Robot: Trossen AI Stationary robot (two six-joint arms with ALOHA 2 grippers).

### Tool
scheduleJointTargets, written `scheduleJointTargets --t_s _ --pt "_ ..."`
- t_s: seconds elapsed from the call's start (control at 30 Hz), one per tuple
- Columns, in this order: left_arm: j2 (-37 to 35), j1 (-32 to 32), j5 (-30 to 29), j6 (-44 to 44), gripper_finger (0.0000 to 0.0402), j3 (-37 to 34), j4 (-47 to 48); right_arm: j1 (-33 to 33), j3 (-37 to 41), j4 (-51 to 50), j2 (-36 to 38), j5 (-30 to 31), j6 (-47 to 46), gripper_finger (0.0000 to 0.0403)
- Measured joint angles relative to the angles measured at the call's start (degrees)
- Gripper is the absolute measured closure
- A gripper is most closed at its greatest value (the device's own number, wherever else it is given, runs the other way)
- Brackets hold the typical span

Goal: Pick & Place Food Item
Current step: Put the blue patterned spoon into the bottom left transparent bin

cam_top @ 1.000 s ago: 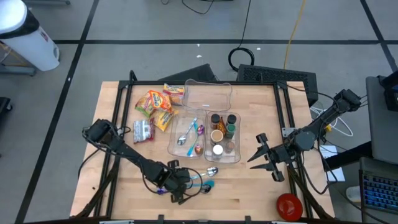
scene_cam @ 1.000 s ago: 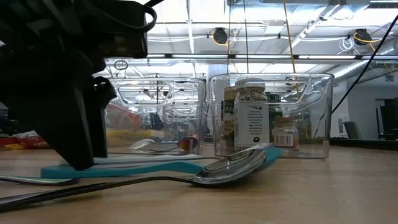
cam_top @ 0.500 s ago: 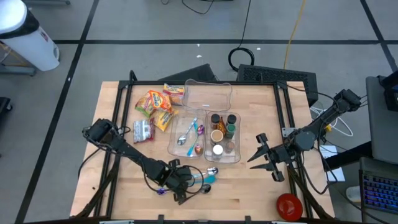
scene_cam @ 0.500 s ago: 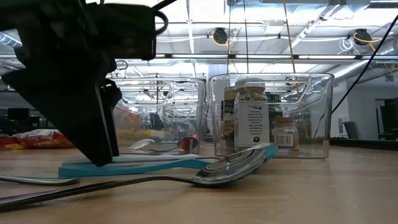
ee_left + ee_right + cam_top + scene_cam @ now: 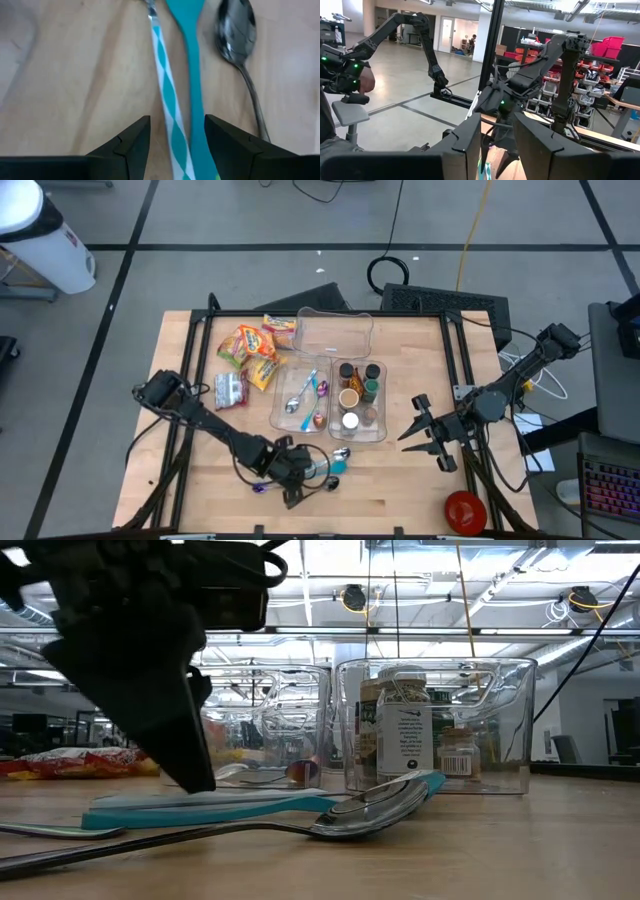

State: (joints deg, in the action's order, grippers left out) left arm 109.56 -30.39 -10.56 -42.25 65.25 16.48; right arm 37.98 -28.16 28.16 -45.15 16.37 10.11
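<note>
My left gripper is going to move the blue patterned spoon in with the other utensils, so next it will grab the spoon by its handle [image 5: 196,110].
Several snack packets [image 5: 248,348] lie flat on the table at the far left, with a dark packet [image 5: 230,389] beside them. My left gripper [image 5: 296,470] is low over the near middle of the table, open. In the left wrist view its fingers [image 5: 131,148] stand on either side of a teal-and-white striped handle [image 5: 167,100] and a teal spoon's handle [image 5: 193,75]. A silver spoon [image 5: 235,30] lies beside them. In the low view the left gripper [image 5: 170,690] reaches down to the teal spoon [image 5: 260,805]. My right gripper [image 5: 416,436] is open and empty above the table's right side. My left gripper comes from above with one finger on each side of the two teal handles [image 5: 180,130], which lie flat on the table along the fingers' gap. Whether a finger touches either handle, I cannot tell.
Three clear bins stand at the table's middle: an empty one [image 5: 335,330] at the far side, one with spoons [image 5: 302,402], one with spice jars [image 5: 360,398]. A red round object [image 5: 465,510] lies at the near right corner. Bare wood lies at the near left.
My left gripper has gone a little toward the table's right edge along the utensils, staying low. The teal spoon's handle end has shifted slightly on the table. The right arm has kept still.
</note>
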Motion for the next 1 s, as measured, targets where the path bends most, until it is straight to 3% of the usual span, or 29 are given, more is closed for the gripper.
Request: scheduleJointTargets --t_s 0.77,0.87,1.0 --pt "3.1 -0.6 -3.9 0.1 0.0208 -0.5 0.2 0.0 0.0 -0.1 0.0 0.0 -0.4 0.0298" --pt "3.2 -0.6 -3.6 -0.7 0.0229 -0.5 1.4 0.0 0.0 -0.1 0.0 0.0 -0.4 0.0298" --pt "3.2 -0.5 -3.7 -1.9 0.0293 -0.5 2.2 0.0 0.0 -0.1 0.0 0.0 -0.4 0.0298"
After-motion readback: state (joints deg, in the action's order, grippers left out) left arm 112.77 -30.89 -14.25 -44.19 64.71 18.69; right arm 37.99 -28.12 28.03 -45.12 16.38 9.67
